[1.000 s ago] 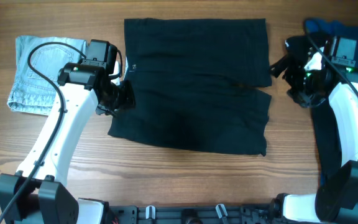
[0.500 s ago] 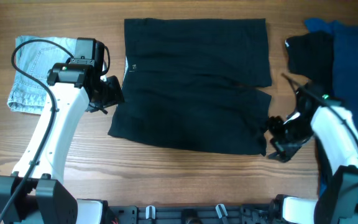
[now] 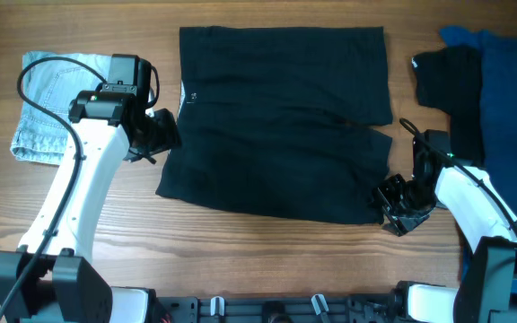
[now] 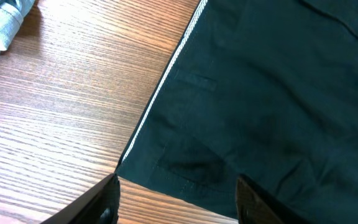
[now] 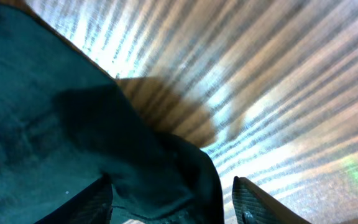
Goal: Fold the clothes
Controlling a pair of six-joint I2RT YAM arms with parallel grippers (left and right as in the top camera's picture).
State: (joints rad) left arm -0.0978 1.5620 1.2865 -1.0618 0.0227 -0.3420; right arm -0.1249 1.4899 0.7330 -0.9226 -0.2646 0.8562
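I need to grab the black garment (image 3: 281, 121) next with my left gripper by its near white-stitched hem corner, to fold its near edge over.
A black garment (image 3: 281, 121) lies spread flat in the middle of the table. My left gripper (image 3: 162, 135) is open at its left edge; the left wrist view shows the black cloth (image 4: 272, 93) with a white-stitched hem and its near-left corner between my open fingers (image 4: 176, 202). My right gripper (image 3: 391, 199) is open at the garment's near-right corner; the right wrist view shows that corner (image 5: 166, 168) lying between my fingers (image 5: 173, 202), not clamped.
Folded light-blue jeans (image 3: 56, 108) lie at the far left and show in the left wrist view (image 4: 2, 25). A pile of dark blue and black clothes (image 3: 492, 99) covers the right side. Bare wooden table (image 3: 258, 260) runs along the front.
My right arm swung from the pile at the far right down to the garment's near-right corner. My left gripper drew back slightly left from the cloth edge, then held still.
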